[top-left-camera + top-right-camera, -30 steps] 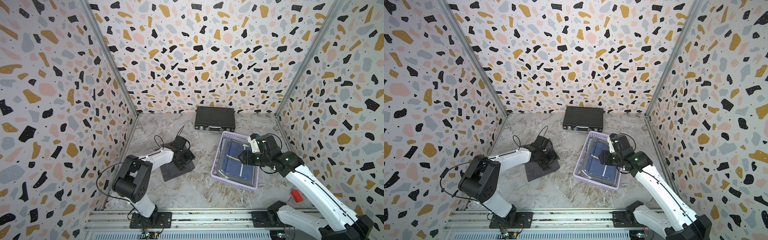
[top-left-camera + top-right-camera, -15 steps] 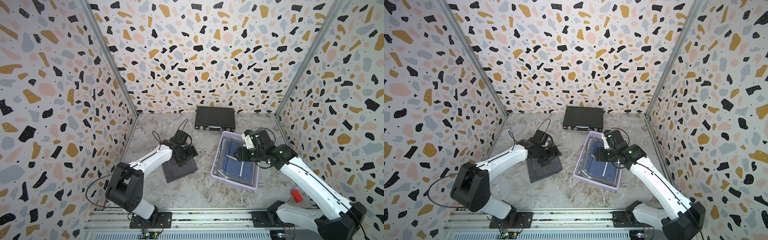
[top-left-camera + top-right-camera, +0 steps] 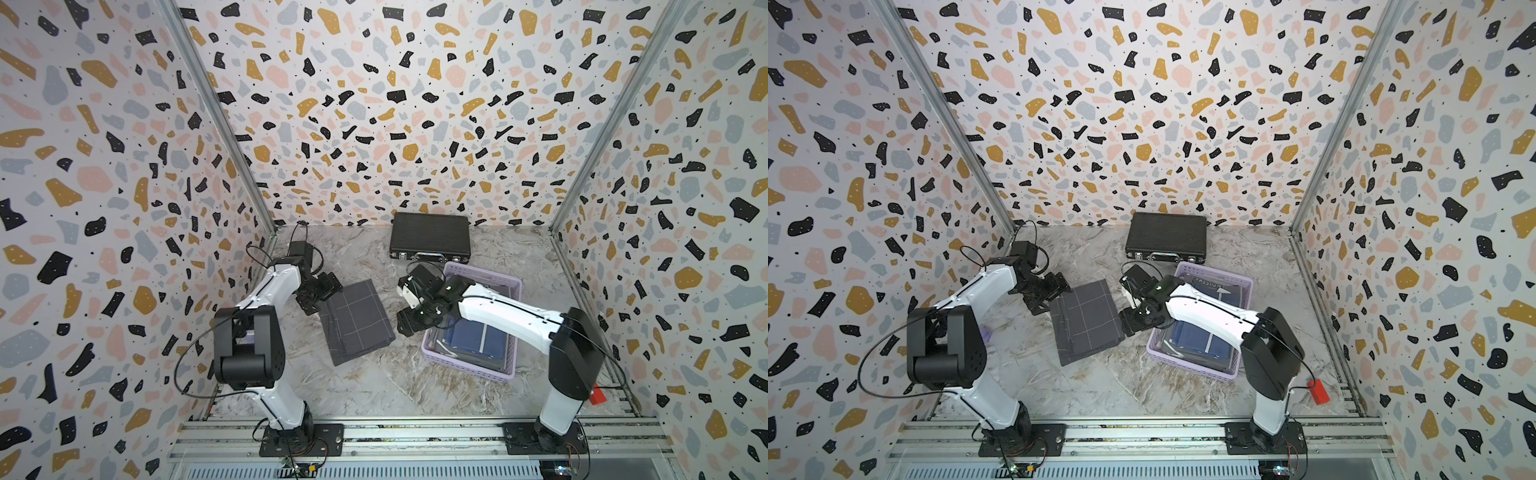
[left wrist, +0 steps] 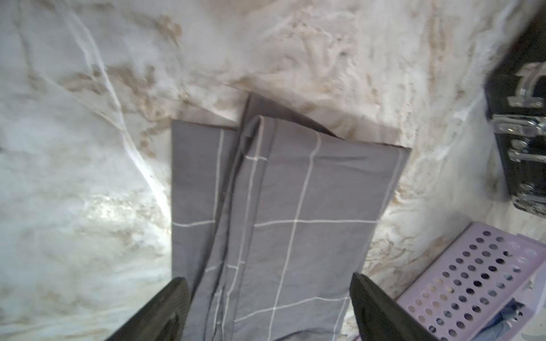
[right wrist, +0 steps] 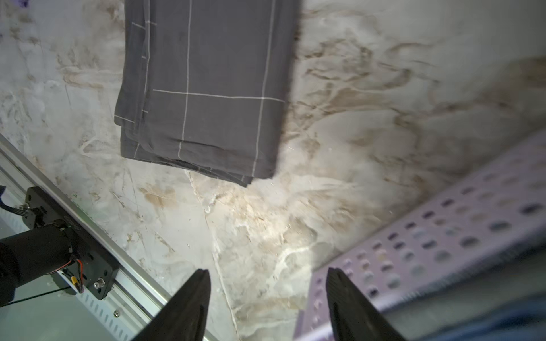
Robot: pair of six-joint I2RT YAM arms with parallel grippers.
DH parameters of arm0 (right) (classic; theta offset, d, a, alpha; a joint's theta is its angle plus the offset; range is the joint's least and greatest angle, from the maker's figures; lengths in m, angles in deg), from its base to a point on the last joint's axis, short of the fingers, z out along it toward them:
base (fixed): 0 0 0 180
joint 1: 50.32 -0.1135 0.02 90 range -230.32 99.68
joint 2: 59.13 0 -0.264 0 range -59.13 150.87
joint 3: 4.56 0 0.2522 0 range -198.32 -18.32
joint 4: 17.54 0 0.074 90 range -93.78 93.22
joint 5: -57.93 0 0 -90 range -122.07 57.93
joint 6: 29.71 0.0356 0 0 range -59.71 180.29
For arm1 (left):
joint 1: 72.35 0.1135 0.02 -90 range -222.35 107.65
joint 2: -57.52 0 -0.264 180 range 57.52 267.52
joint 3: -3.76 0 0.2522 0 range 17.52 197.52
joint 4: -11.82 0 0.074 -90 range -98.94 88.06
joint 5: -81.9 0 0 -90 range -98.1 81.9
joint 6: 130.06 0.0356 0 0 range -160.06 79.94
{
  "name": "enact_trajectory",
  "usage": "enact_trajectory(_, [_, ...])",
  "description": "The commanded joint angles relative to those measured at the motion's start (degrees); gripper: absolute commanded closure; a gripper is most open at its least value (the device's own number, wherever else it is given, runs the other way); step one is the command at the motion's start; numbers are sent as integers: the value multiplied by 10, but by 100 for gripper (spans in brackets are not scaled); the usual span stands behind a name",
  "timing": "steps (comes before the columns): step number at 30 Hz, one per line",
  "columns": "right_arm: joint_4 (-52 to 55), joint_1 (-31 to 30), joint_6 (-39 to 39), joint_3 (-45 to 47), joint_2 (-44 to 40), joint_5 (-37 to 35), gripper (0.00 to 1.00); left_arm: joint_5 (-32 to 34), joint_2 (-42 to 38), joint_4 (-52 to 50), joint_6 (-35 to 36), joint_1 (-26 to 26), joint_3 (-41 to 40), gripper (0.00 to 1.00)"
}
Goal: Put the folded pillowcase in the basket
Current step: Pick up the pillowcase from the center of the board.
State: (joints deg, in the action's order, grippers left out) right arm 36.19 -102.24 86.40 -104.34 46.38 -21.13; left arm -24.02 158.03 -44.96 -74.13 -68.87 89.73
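Observation:
The left gripper grabs the folded pillowcase's edge farthest from the basket next, leaving the opposite edge for my right gripper, to put it in folded.
The folded pillowcase [image 3: 357, 320] [image 3: 1086, 322], grey with thin white grid lines, lies flat on the marbled table left of the basket. The lavender basket [image 3: 465, 365] [image 3: 1192, 368] holds dark blue folded cloth. My left gripper [image 3: 322, 297] [image 3: 1052, 297] stands open at the pillowcase's far left end. In the left wrist view its jaws [image 4: 269, 282] straddle that end of the pillowcase [image 4: 295, 192]. My right gripper [image 3: 411, 324] [image 3: 1131, 322] [image 5: 268, 274] is open and empty, low between the pillowcase [image 5: 206, 88] and the basket [image 5: 443, 236].
A black hard case [image 3: 430, 241] [image 3: 1167, 239] [image 4: 523, 133] with metal latches lies at the back, just behind the basket. A small red block [image 3: 596, 395] [image 3: 1316, 390] sits at the right wall near the front. The aluminium base rail [image 5: 88, 224] runs along the front.
My left gripper has drawn back leftward off the pillowcase, leaving it lying uncovered. My right gripper has moved left from over the basket to the gap beside the pillowcase, and its jaws have widened.

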Motion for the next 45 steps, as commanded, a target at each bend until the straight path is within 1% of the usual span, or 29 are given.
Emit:
enact_trajectory(1, [15,-8,-12,-51,36,17,31,-4,31,-14,31,12,10,10])
enact_trajectory(3, [12,-11,-10,-61,57,13,29,-8,40,7,27,11,2,10])
enact_trajectory(6, [2,-12,-8,-61,77,2,26,10,47,24,31,12,-5,8])
enact_trajectory(10, [-9,-11,-2,-66,112,18,26,9,59,51,19,16,0,7])
enact_trajectory(15, [-35,-11,6,-63,138,34,26,41,103,31,31,17,49,8])
enact_trajectory(16, [-37,-11,6,-65,144,35,26,51,110,21,34,18,55,8])
enact_trajectory(19, [-47,-11,9,-69,154,44,27,53,122,19,38,18,55,9])
enact_trajectory(22, [-56,-11,18,-73,165,55,28,38,137,23,35,17,59,12])
enact_trajectory(27, [-67,-11,33,-73,170,71,34,24,146,33,30,18,52,23])
enact_trajectory(33, [-75,-11,44,-90,180,84,50,13,147,41,26,16,42,38])
enact_trajectory(34, [-75,-11,43,-91,181,84,54,12,147,42,27,16,42,41])
enact_trajectory(36, [-73,-12,41,-91,181,80,64,12,146,44,26,16,40,52])
enact_trajectory(38, [-73,-11,41,-91,182,77,78,9,145,47,25,15,39,70])
enact_trajectory(39, [-74,-11,41,-91,183,76,81,9,145,48,25,13,39,77])
enact_trajectory(41, [-75,-11,43,-93,183,73,91,9,145,47,24,10,37,80])
enact_trajectory(43, [-76,-11,43,-96,185,73,98,10,144,48,23,6,36,82])
enact_trajectory(44, [-77,-11,44,-97,184,72,100,9,143,47,23,4,36,83])
enact_trajectory(45, [-78,-11,45,-98,184,72,100,8,141,47,23,2,36,85])
